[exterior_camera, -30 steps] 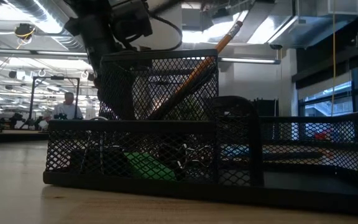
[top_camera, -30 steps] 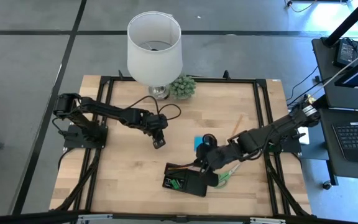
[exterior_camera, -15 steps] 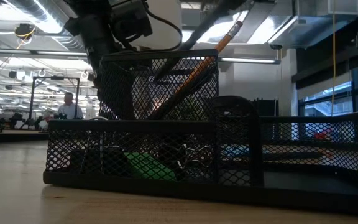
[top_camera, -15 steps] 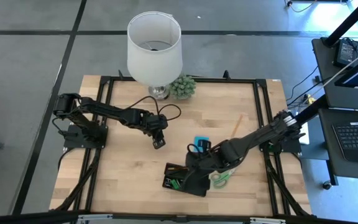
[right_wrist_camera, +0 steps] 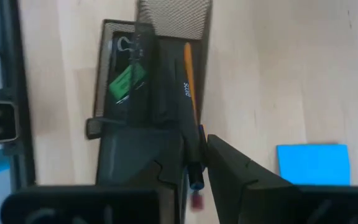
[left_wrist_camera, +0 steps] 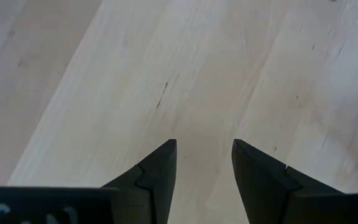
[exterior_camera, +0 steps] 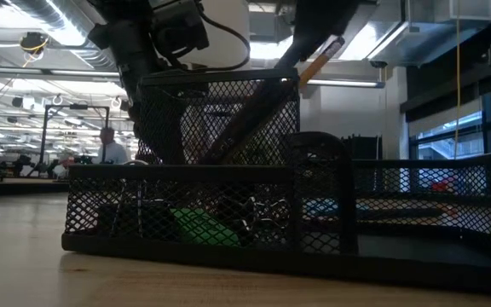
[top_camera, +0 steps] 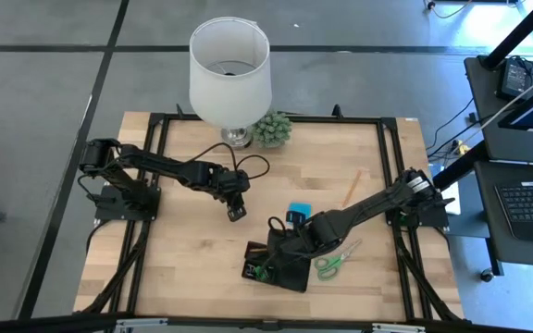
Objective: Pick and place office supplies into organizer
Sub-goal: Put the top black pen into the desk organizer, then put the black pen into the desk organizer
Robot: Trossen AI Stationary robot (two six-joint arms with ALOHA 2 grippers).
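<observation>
The black pen [right_wrist_camera: 187, 106] reaches inside the mesh tray [right_wrist_camera: 163, 81] beside the orange pencil in the right wrist view, so my right gripper should open now.
The organizer [top_camera: 290, 280] is a black mesh tray with a mesh cup [right_wrist_camera: 174, 15], near the table's near edge. An orange pencil [right_wrist_camera: 189, 71] leans in it, and a green piece [right_wrist_camera: 124, 81] and clips lie in its low compartment [exterior_camera: 199, 228]. My right gripper [top_camera: 280, 244] hovers over the organizer, shut on a black pen [right_wrist_camera: 188, 118]. The blue sticky-note pad [top_camera: 299, 215], green-handled scissors [top_camera: 331, 263] and a wooden pencil [top_camera: 352, 188] lie on the table to its right. My left gripper [top_camera: 236, 212] is open above bare wood. My right gripper pinches the black pen between its two fingers near the pen's blue-tipped end [right_wrist_camera: 195, 180]. The pen runs forward along the fingers, and its far part [right_wrist_camera: 184, 87] reaches out over the organizer beside the orange pencil. Whether that end rests on anything, I cannot tell.
A white lamp [top_camera: 230, 69] and a small green plant [top_camera: 272, 129] stand at the far edge, with my left arm's own cable [top_camera: 248, 162] looping near my left gripper. Bare wood lies left of the organizer [top_camera: 174, 259]. A person shows in the room beyond [exterior_camera: 109, 147].
My right gripper has moved toward the table's left, from beside the blue pad and over the scissors to above the organizer. The scissors, partly hidden under the arm before, now show fully. My left arm has kept still.
</observation>
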